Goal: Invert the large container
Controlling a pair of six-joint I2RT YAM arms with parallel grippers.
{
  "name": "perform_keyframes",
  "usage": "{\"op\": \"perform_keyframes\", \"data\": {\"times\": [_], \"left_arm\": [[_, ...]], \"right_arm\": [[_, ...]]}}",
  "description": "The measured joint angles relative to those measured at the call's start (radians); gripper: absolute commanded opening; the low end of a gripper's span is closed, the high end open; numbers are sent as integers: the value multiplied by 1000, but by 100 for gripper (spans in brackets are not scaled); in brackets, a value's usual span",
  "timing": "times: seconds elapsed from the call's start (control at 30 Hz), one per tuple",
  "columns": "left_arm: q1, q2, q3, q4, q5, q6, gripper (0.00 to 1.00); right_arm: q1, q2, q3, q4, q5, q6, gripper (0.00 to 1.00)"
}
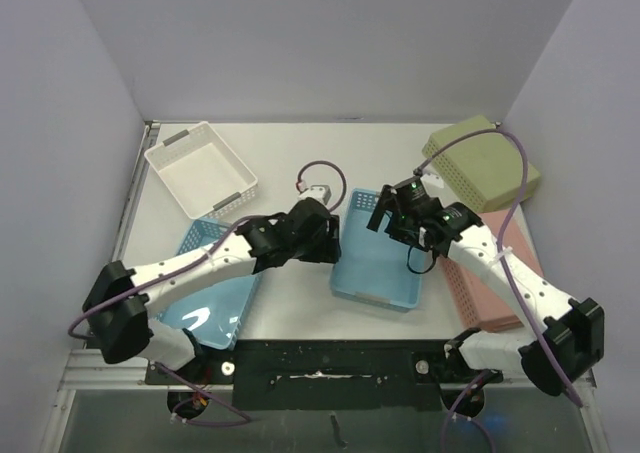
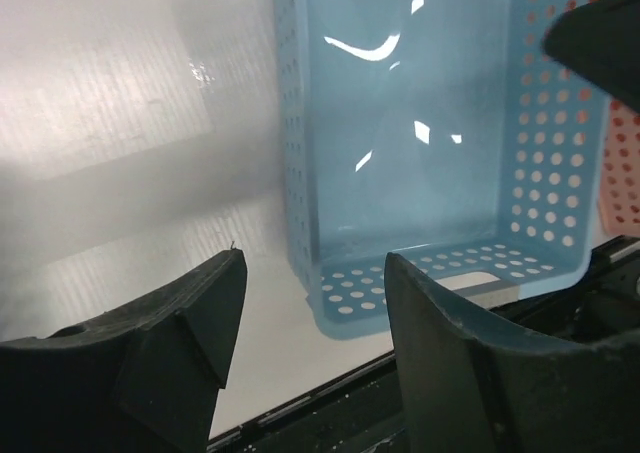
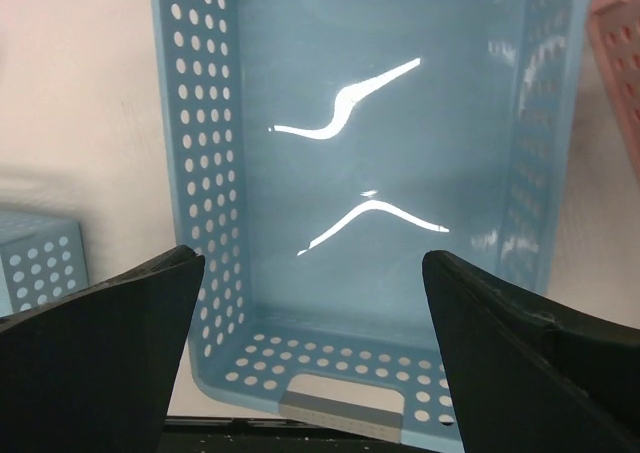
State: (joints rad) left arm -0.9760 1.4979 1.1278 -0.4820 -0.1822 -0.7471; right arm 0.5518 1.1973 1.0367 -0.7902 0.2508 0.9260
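The right gripper grabs the large container by its long side's rim (image 1: 344, 229) (image 3: 168, 138) facing the second blue container next. Then it tips the large container upside down.
A light blue perforated container (image 1: 375, 268) stands open side up in the middle of the table, and both wrist views look down into it (image 2: 420, 123) (image 3: 380, 123). My left gripper (image 1: 335, 235) hovers at its left wall; in the left wrist view the left gripper (image 2: 315, 263) is open, with the container's corner showing between the fingers, untouched. My right gripper (image 1: 388, 218) hangs over the far end, and in its own view the right gripper (image 3: 312, 263) stands wide open above the inside, holding nothing. A grey handle strip (image 3: 340, 410) marks the container's near end.
A second blue container (image 1: 215, 293) lies under my left arm. A white basket (image 1: 200, 168) stands at the back left. A green container (image 1: 485, 158) and a pink one (image 1: 480, 293) lie bottom up on the right. A small grey camera with a cable (image 1: 318, 190) sits on my left arm's wrist.
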Motion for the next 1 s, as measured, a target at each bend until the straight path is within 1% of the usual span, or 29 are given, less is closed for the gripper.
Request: {"op": "perform_keyframes", "data": {"times": [0.07, 0.13, 0.3, 0.33, 0.37, 0.43, 0.5, 0.53, 0.6, 0.67, 0.7, 0.73, 0.87, 1.0], "left_arm": [[26, -75, 0, -31, -11, 0, 58], [78, -163, 0, -64, -16, 2, 58], [282, -397, -1, -151, -48, 20, 60], [309, -433, -1, -172, -55, 23, 60], [330, -463, -1, -192, -61, 26, 60], [353, -500, -3, -219, -67, 28, 60], [364, -524, -16, -243, -69, 29, 60], [365, -529, -24, -253, -69, 29, 60], [367, -530, -36, -272, -68, 29, 60], [368, -530, -48, -290, -68, 29, 59], [369, -531, -51, -295, -69, 29, 60], [369, -532, -51, -300, -69, 30, 60], [369, -540, -52, -305, -71, 39, 59], [373, -542, -52, -309, -71, 53, 59]], "right_arm": [[19, 63, 34, 19, 2, 3, 97], [58, 128, 56, 42, 3, 15, 98], [151, 311, 146, 57, 8, 50, 100], [164, 347, 171, 59, 13, 55, 97], [180, 393, 201, 64, 20, 63, 91], [197, 455, 241, 71, 29, 72, 75], [210, 506, 267, 79, 31, 80, 52], [214, 529, 276, 79, 31, 86, 36], [215, 565, 286, 77, 33, 101, 18], [215, 581, 286, 70, 35, 109, 7], [215, 582, 286, 65, 33, 112, 2], [215, 579, 289, 62, 35, 111, 0], [214, 576, 328, 41, 22, 100, 0], [214, 559, 375, 78, -48, 74, 0]]}}
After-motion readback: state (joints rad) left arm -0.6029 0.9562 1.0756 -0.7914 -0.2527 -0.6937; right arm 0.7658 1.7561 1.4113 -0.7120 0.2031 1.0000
